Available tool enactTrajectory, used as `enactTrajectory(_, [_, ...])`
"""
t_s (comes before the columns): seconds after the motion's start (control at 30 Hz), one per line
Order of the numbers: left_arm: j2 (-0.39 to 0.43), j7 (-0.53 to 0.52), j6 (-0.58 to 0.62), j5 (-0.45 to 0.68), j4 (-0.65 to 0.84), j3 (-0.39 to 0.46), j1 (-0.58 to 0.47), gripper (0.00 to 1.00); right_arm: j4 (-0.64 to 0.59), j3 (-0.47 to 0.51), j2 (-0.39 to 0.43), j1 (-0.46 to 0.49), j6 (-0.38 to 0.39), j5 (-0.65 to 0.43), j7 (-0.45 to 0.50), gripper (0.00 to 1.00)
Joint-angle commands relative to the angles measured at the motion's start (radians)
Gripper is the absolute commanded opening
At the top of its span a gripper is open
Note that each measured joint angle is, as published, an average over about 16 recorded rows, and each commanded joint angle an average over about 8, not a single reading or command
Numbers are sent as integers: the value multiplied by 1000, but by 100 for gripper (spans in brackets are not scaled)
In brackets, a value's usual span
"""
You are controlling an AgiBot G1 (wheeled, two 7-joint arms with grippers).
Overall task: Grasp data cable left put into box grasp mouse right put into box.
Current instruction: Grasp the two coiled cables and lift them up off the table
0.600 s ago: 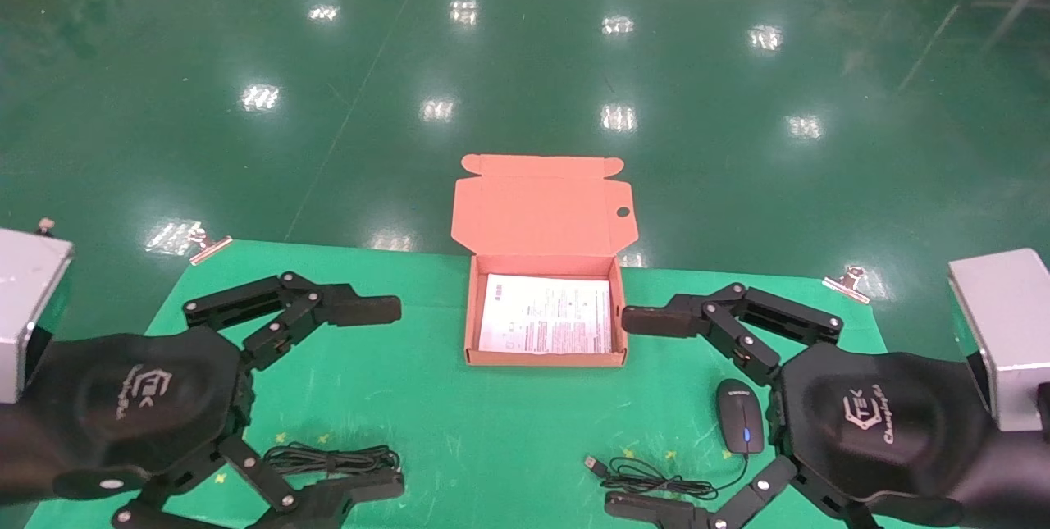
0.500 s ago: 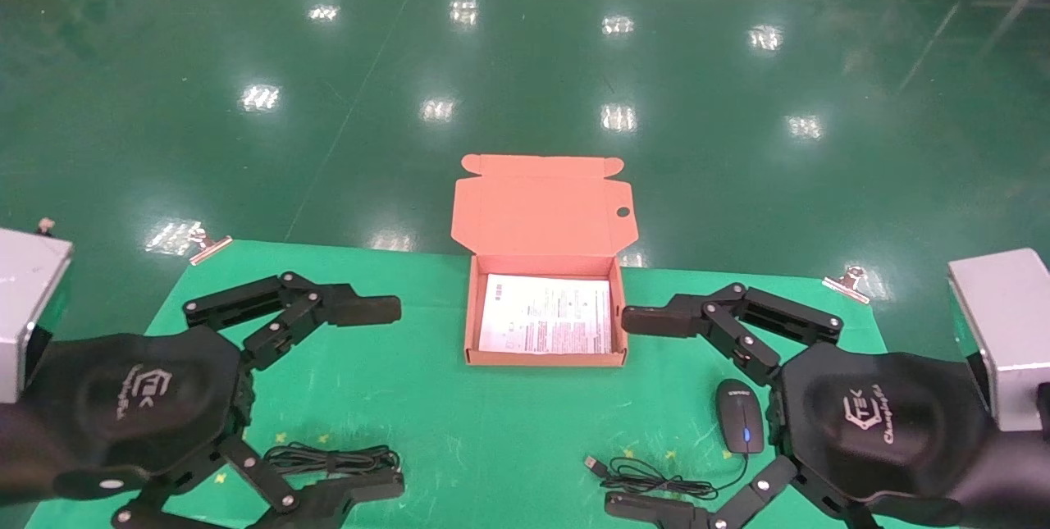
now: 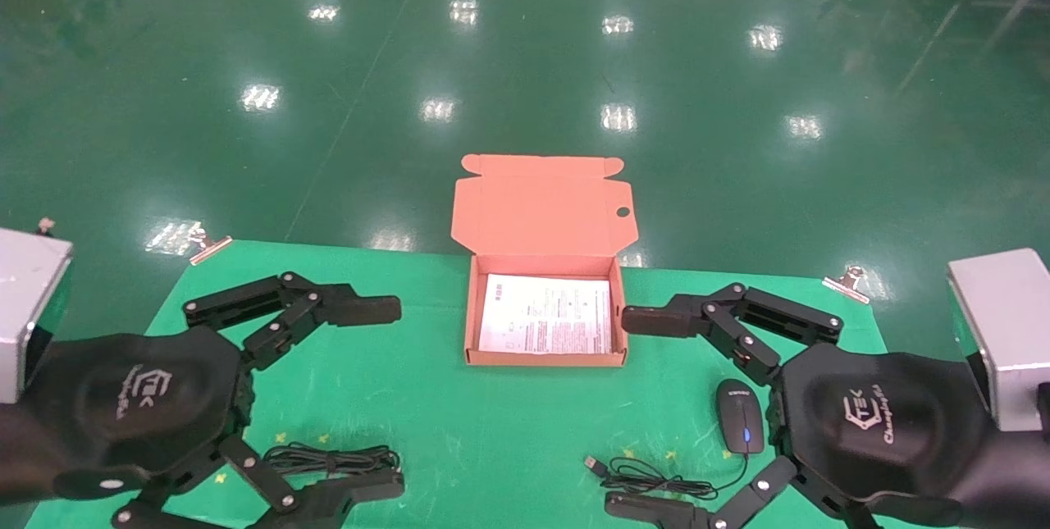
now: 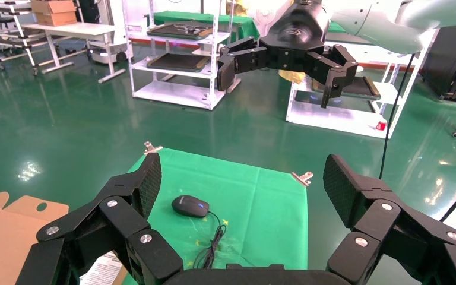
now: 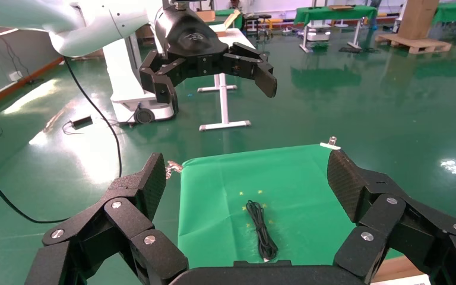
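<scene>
The data cable is a long bundle with loose loops at both ends, so my left gripper will grab it by its tied middle (image 3: 332, 461) next.
The data cable (image 3: 332, 458), a long black bundle, lies on the green cloth at the front left; it also shows in the right wrist view (image 5: 261, 234). My left gripper (image 3: 385, 398) hovers open and empty over that side, its near finger beside the cable. The black mouse (image 3: 739, 426) lies at the front right, and shows in the left wrist view (image 4: 190, 205). My right gripper (image 3: 630, 412) hovers open and empty just right of the mouse. The orange-brown box (image 3: 470, 324) stands open in the middle, lid (image 3: 541, 213) raised at the back.
A printed white sheet (image 3: 545, 316) lies in the box. The mouse's thin cord with USB plug (image 3: 595, 463) is coiled at the front. Metal clips (image 3: 209, 246) (image 3: 849, 279) hold the cloth at the far corners. Green floor lies beyond the table.
</scene>
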Motion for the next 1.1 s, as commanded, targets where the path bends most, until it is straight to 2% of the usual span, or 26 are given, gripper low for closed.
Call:
enactTrajectory(0.03, [1,-1,0,-5,1,-2,2,100,-1,0,1,-1,0,0,0,100])
enactTrajectory(0.23, [7,3,11,87,-13,38,-37,100,34,-32,28,22,6,-124,-22,100])
enactTrajectory(0.43, [32,-16,13,284,-28,121,-128,100,54,-109,14,132,-36,-336,-88,100])
enactTrajectory(0.6, [74,-28,8,458,-28,193,-201,100,61,-228,-42,262,-66,-574,-167,100])
enactTrajectory(0.77, [125,-15,-10,646,-27,266,-258,100,62,-366,-116,352,-60,-803,-233,100])
enactTrajectory(0.93, [177,-3,-47,837,-26,337,-288,100,62,-469,-178,379,-29,-989,-249,100])
enactTrajectory(1.1, [223,-12,-98,995,-20,395,-283,100,59,-523,-221,358,32,-1135,-205,100])
